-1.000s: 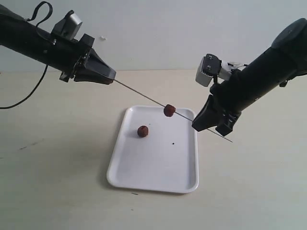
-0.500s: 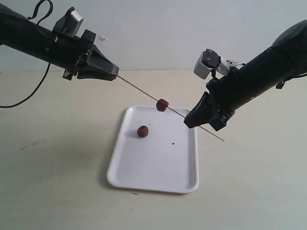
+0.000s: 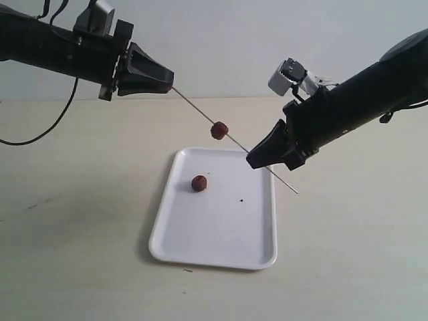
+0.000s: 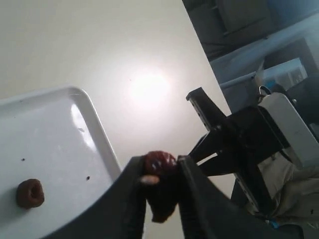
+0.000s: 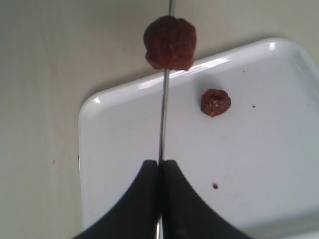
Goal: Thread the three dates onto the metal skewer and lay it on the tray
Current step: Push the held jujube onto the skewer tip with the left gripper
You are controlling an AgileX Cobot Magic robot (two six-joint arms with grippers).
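The held date is at the skewer's upper tip (image 3: 173, 88), so my left gripper should keep holding it, push it about 3 cm across toward the threaded date and about 1 cm down, and open only once the date sits down the skewer near the threaded date.
My left gripper (image 3: 168, 83) is high at the left, shut on a dark red date (image 4: 160, 159) pinched between its fingertips (image 4: 137, 167). The thin metal skewer (image 3: 235, 142) slants down from there to my right gripper (image 3: 253, 160), which is shut on the rod; a short end sticks out past it. A second date (image 3: 219, 130) is threaded midway on the skewer (image 5: 163, 114), shown as a date (image 5: 170, 43) beyond my right gripper (image 5: 160, 164). The third date (image 3: 199, 182) lies loose on the white tray (image 3: 221, 241).
The tray (image 5: 114, 149) rests on a pale beige table (image 3: 73, 221) with a few dark specks on it. A black cable (image 3: 40, 130) hangs from the left arm. A plain wall stands behind.
The left gripper has risen and moved right, so the skewer tilts more steeply. The threaded date moved up and left with it. The right gripper shifted left and slightly up.
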